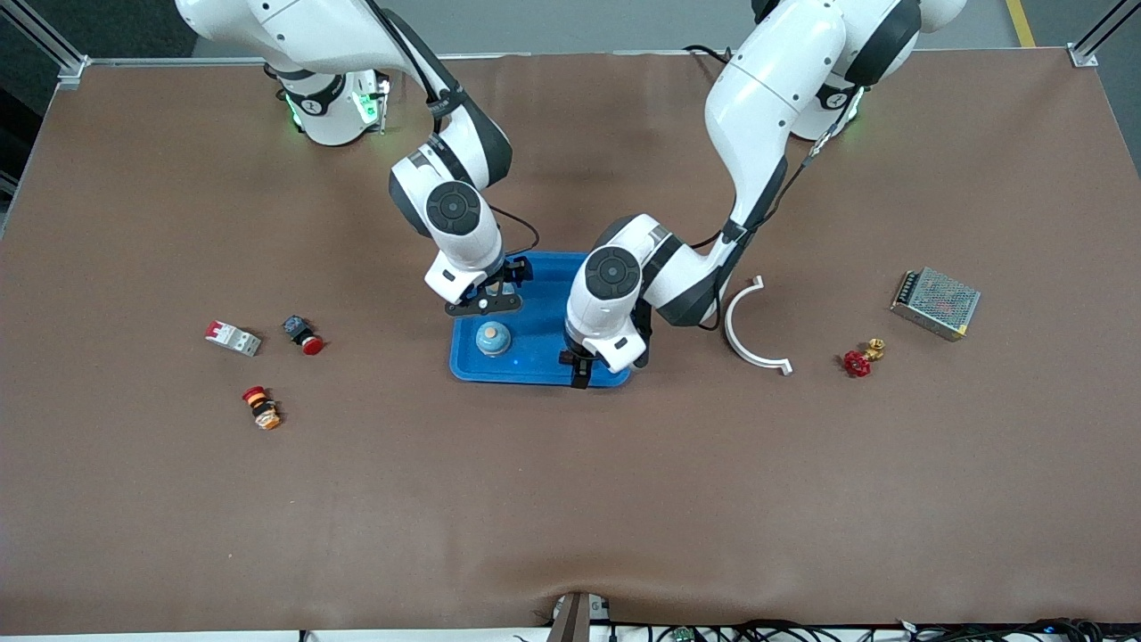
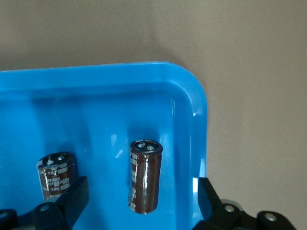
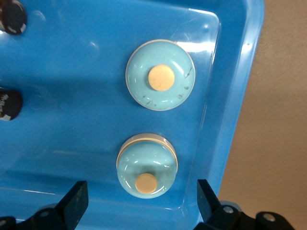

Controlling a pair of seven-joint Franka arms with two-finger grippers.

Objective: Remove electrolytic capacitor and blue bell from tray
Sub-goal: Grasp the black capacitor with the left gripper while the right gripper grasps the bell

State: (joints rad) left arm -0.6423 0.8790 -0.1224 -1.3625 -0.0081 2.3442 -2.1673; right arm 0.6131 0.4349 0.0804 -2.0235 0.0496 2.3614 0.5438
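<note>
The bell's tan button (image 3: 146, 183) sits ahead of my right gripper's fingers, so closing now would miss. My right gripper moves toward the bell, then closes on it.
A blue tray (image 1: 536, 314) lies mid-table. My right gripper (image 1: 486, 301) hangs open over it. In the right wrist view (image 3: 142, 202) two pale blue bells with tan buttons sit in the tray, one (image 3: 147, 165) just ahead of the fingers and one (image 3: 160, 75) past it. The front view shows only one bell (image 1: 492, 338). My left gripper (image 1: 581, 364) is open low over the tray's corner nearest the front camera. In the left wrist view (image 2: 141, 203) a brown capacitor (image 2: 145, 176) lies on its side between the spread fingers, untouched. A second capacitor (image 2: 56, 175) lies beside one finger.
A white curved bracket (image 1: 751, 332), a red valve (image 1: 857, 362) and a metal mesh box (image 1: 936, 303) lie toward the left arm's end. A circuit breaker (image 1: 233, 338), a red push button (image 1: 305, 335) and an orange switch (image 1: 261, 407) lie toward the right arm's end.
</note>
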